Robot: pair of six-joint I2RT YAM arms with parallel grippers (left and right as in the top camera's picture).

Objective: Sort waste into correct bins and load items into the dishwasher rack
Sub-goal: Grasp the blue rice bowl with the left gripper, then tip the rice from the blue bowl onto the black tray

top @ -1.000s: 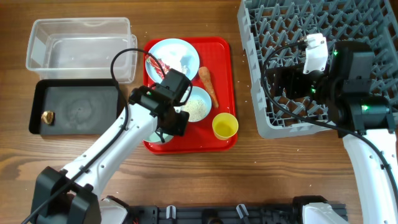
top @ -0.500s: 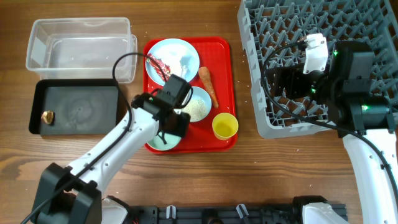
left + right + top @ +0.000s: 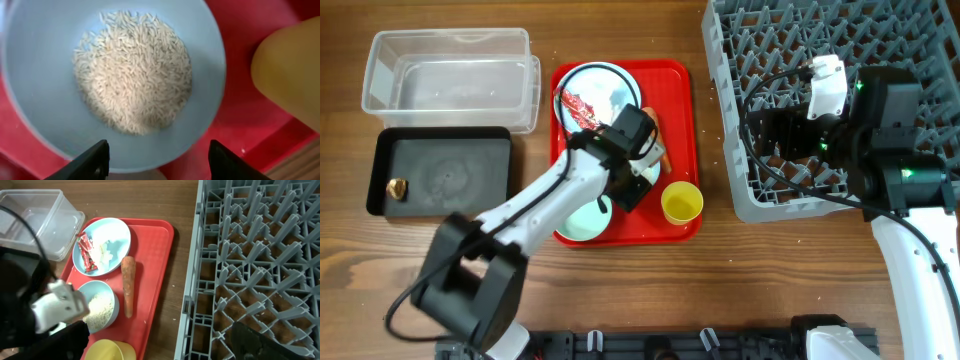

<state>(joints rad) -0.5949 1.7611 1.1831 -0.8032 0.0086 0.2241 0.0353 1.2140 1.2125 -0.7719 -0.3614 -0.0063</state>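
The near rim of the pale blue bowl [image 3: 45,100] slants below the fingers, so closing now would miss. My left gripper lowers first, then closes on the bowl's rim.
My left gripper [image 3: 160,162] hangs open just above the pale blue bowl [image 3: 45,100] of white rice [image 3: 132,70], its fingers straddling the bowl's near rim. Seen from overhead, that arm covers the bowl. The yellow cup [image 3: 682,203] stands beside it, with the pale green bowl [image 3: 582,218] at the red tray's front. A red wrapper [image 3: 85,252] and a white tissue [image 3: 106,254] lie on the pale blue plate [image 3: 117,232]. The carrot [image 3: 128,285] lies next to them. My right gripper [image 3: 160,345] is open and empty over the dishwasher rack's [image 3: 840,60] left edge.
The clear tub [image 3: 450,70] stands at the back left. The black tray [image 3: 445,170] in front of it holds a small brown scrap [image 3: 395,187]. All the dishes rest on the red tray [image 3: 682,100]. Rice grains are scattered on the wooden table.
My left gripper has opened and swung right and back, from over the pale green bowl to over the rice bowl. The right arm has not moved.
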